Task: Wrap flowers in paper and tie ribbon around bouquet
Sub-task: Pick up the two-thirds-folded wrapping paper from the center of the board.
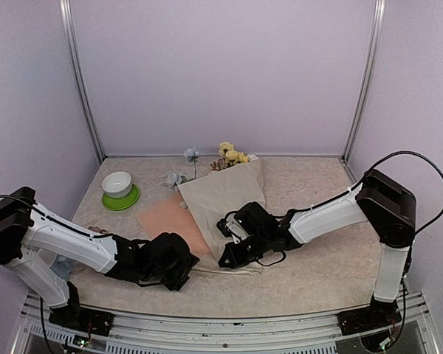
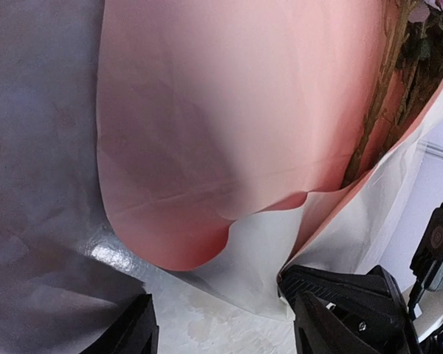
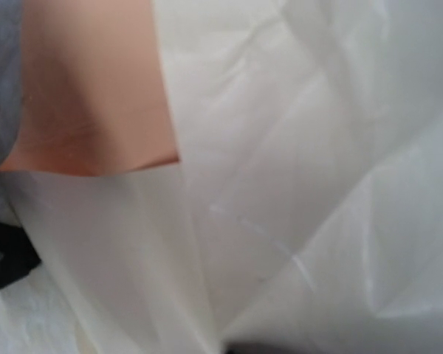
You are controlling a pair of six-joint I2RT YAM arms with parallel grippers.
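The blooms will stay free to show beyond the wrap, as my left gripper will grab the paper's folded-over flap by its near edge.
The paper lies in the middle of the table, its beige side folded over the flowers, whose yellow and pale blue blooms stick out at the far end. Its salmon-pink side spreads to the left. My left gripper is open at the paper's near left corner. In the left wrist view the pink sheet arches above the open gripper, green stems show at the right, and the right finger touches the cream corner. My right gripper is shut on the paper's near edge; creased paper fills its view. The ribbon is not visible.
A white bowl sits on a green plate at the back left. Lilac walls with metal posts enclose the marbled table on three sides. The right arm's black cable loops near the right wall.
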